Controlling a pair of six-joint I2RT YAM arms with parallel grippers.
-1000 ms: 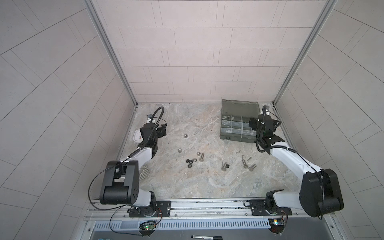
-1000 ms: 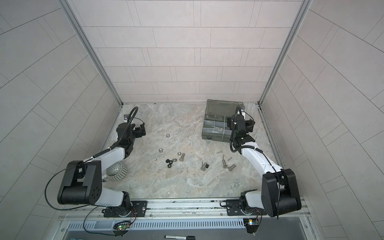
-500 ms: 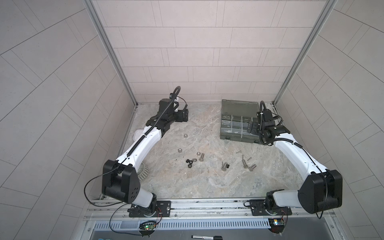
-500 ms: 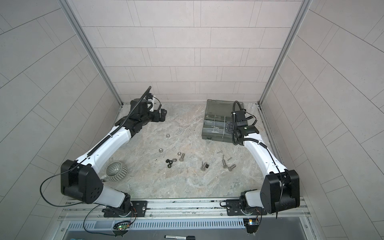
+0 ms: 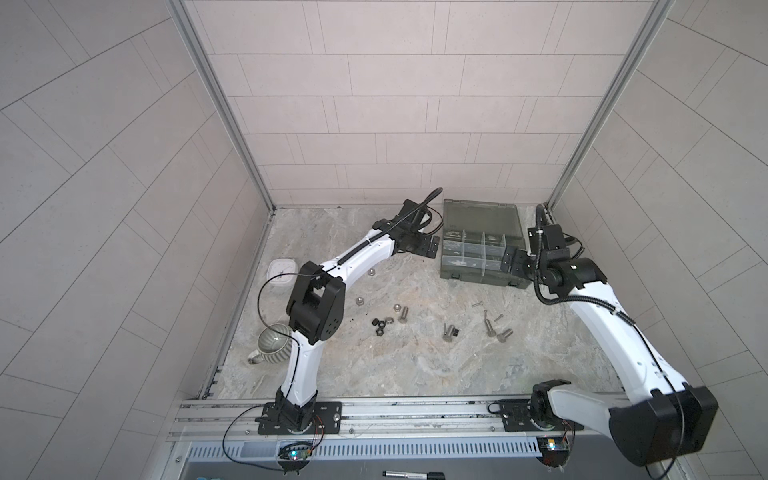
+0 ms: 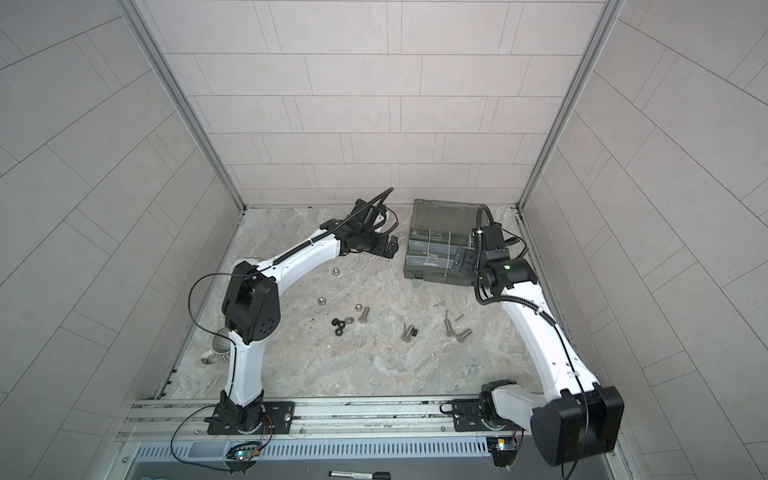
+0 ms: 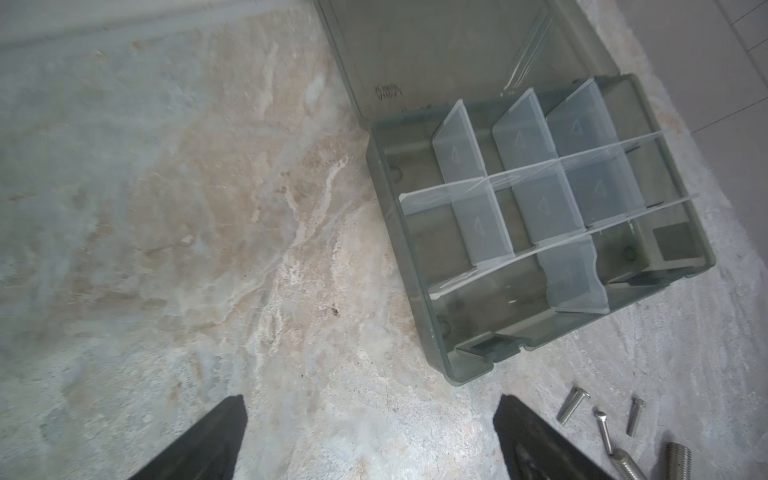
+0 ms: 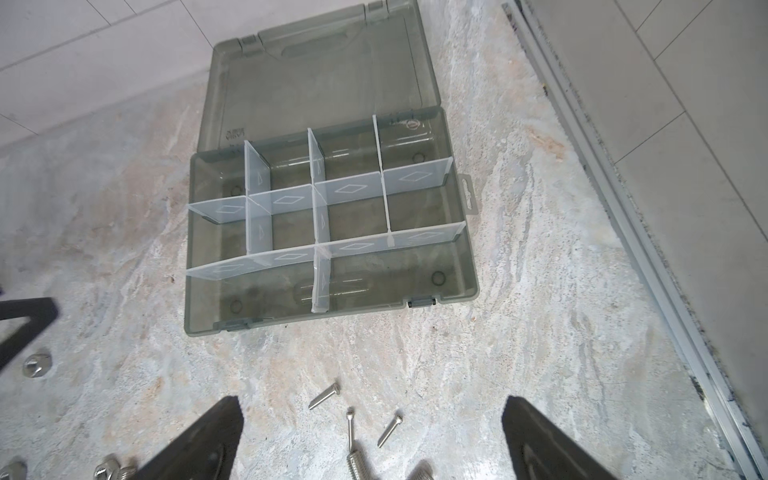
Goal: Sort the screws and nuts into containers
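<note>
My left gripper is going to pinch the short side of the organizer case nearest it next. It will slide the case over while the containers stay open for sorting.
The dark grey-green organizer case lies lid-open at the back right. I see nothing lying in its containers, which clear dividers part. Screws lie loose on the marble: thick bolts and thin ones. Silver domed nuts and black nuts lie mid-table. My left gripper hovers open just left of the case. My right gripper is open at the case's right front corner, above the thin screws.
A white square clock sits by the left wall, and a ribbed grey mug stands in front and to the left of the left arm's elbow. A black marker lies below the front rail. Tiled walls close in the table on three sides.
The left arm has stretched from the left wall across to the case's left side. The right arm's wrist has dropped a little toward the case's front right corner. Both grippers stayed open.
</note>
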